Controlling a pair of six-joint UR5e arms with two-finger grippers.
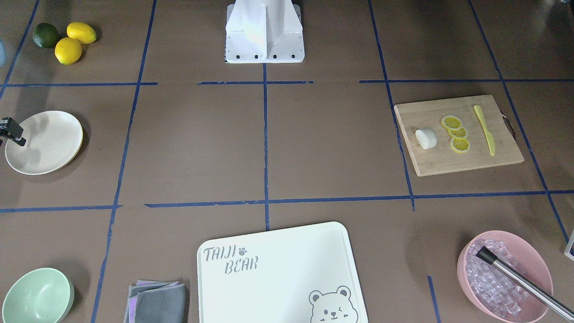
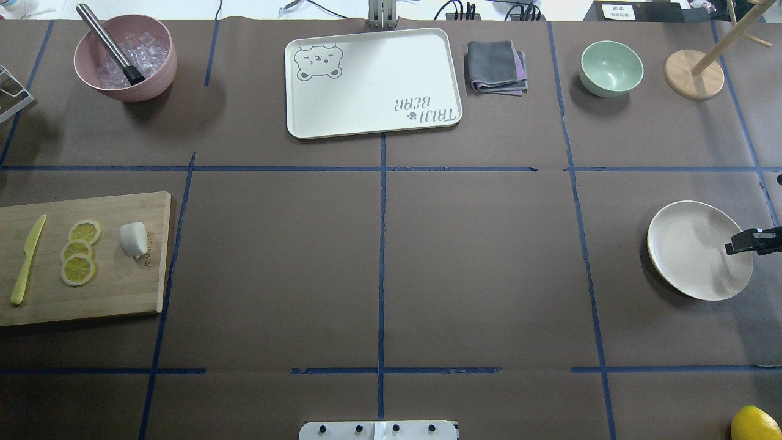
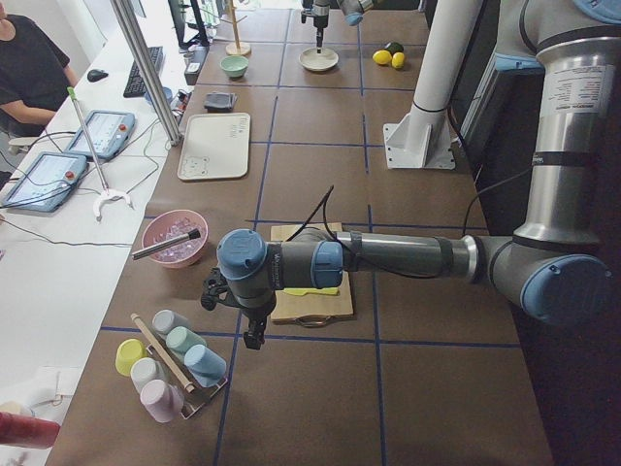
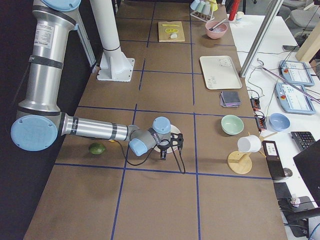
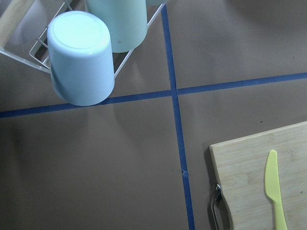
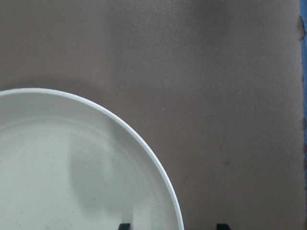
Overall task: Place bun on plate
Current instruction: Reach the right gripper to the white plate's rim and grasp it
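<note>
The cream plate should come within reach for the bun. My right gripper grabs its rim next.
The bun, a small white lump, lies on the wooden cutting board at the table's left, beside three lemon slices. The plate, cream-white and bare, sits far to the right. My right gripper hovers over the plate's outer edge. In the right wrist view its fingertips stand apart, open and holding nothing, with the plate rim between them. My left gripper shows only in the exterior left view, past the board's end near the cup rack. It holds nothing, but I cannot tell whether it is open or closed.
A yellow knife lies on the board. Along the far edge stand a pink bowl of ice, a bear tray, a folded cloth, a green bowl and a wooden stand. Upturned cups sit in a rack.
</note>
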